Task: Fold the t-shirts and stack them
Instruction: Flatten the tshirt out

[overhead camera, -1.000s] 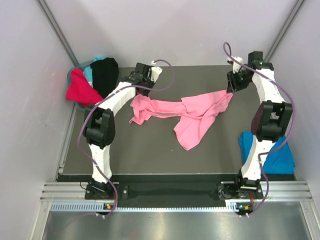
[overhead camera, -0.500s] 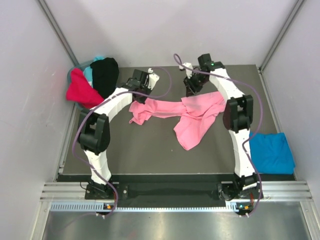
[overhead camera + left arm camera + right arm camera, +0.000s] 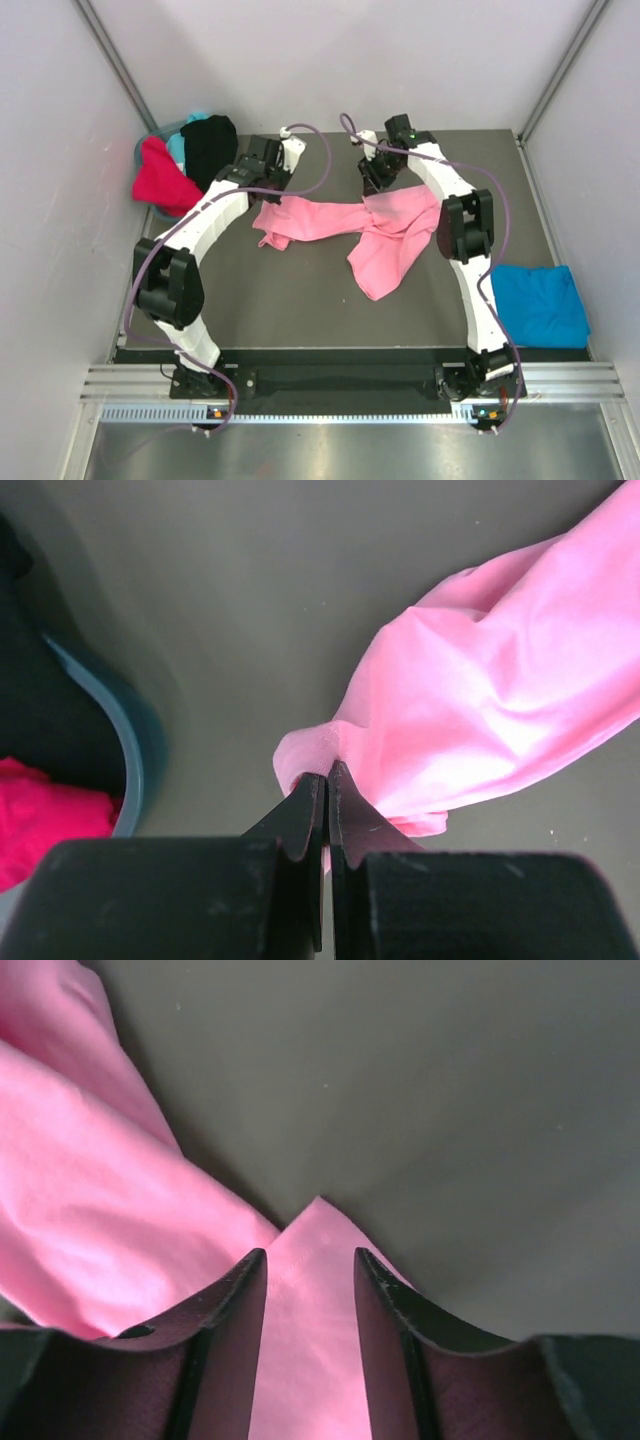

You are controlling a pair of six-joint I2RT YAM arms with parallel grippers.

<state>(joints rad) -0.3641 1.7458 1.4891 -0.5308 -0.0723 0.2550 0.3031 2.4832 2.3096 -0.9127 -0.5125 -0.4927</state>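
I will grab the pointed far-edge corner of the pink t-shirt (image 3: 370,225) next with my right gripper, opposite my left gripper's end, to spread the t-shirt for folding.
A pink t-shirt (image 3: 370,225) lies crumpled across the middle of the dark table. My left gripper (image 3: 262,182) is shut on its left end, pinching a fold of pink cloth (image 3: 460,720) between the fingertips. My right gripper (image 3: 372,183) is open over the shirt's far edge; a pointed corner of pink cloth (image 3: 315,1290) lies between its fingers. A bright blue t-shirt (image 3: 540,303) lies folded at the table's right edge. Red (image 3: 160,177), black (image 3: 208,148) and teal (image 3: 180,145) shirts are heaped at the back left.
The heap sits in a blue-grey bin (image 3: 140,152), whose rim shows in the left wrist view (image 3: 130,740). Grey walls close in the table on three sides. Purple cables loop above both arms.
My right gripper has swung from the shirt's far right end leftward to its far middle edge. My left gripper has pulled the shirt's left end slightly back and left.
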